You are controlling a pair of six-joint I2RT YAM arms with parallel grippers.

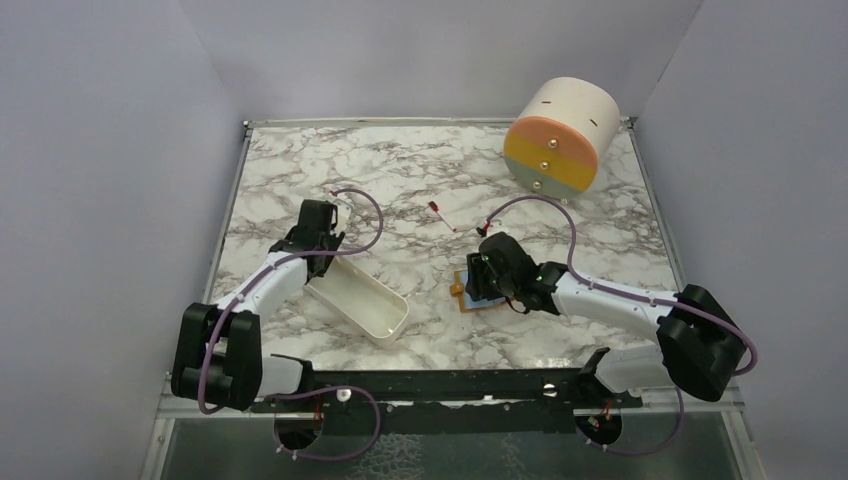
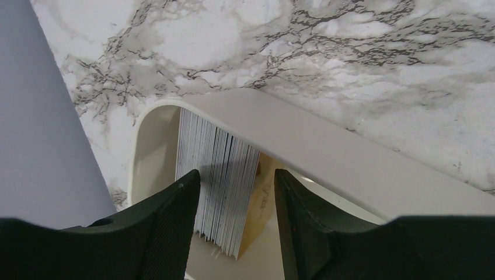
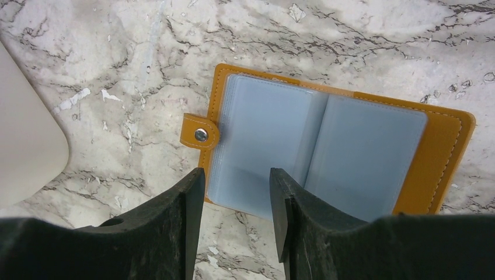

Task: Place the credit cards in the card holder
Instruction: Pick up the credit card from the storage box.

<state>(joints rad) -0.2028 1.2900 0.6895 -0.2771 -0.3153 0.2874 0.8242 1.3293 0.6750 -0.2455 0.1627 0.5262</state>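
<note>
The left gripper should pinch the golden-orange credit card by its exposed top edge next, so the opposite edge stays free to go into the card holder's sleeve.
The credit cards (image 2: 219,181) stand on edge as a stack in the far-left end of a white oblong tray (image 2: 327,151); a golden-orange card face shows on the stack's right side. My left gripper (image 2: 236,181) is open and straddles the stack without closing on it. In the top view it (image 1: 322,248) hovers over the tray's (image 1: 365,305) far end. The card holder (image 3: 327,146) lies open on the marble, orange-tan with blue-grey sleeves and a snap stud (image 3: 201,135). My right gripper (image 3: 236,181) is open, just above its near-left corner; in the top view it (image 1: 483,268) covers most of the holder (image 1: 466,298).
A big cream-orange drum (image 1: 560,135) stands at the back right. A small red-and-white stick (image 1: 441,215) lies mid-table behind the holder. The tray's corner shows at the left edge of the right wrist view (image 3: 26,146). Grey walls enclose the table.
</note>
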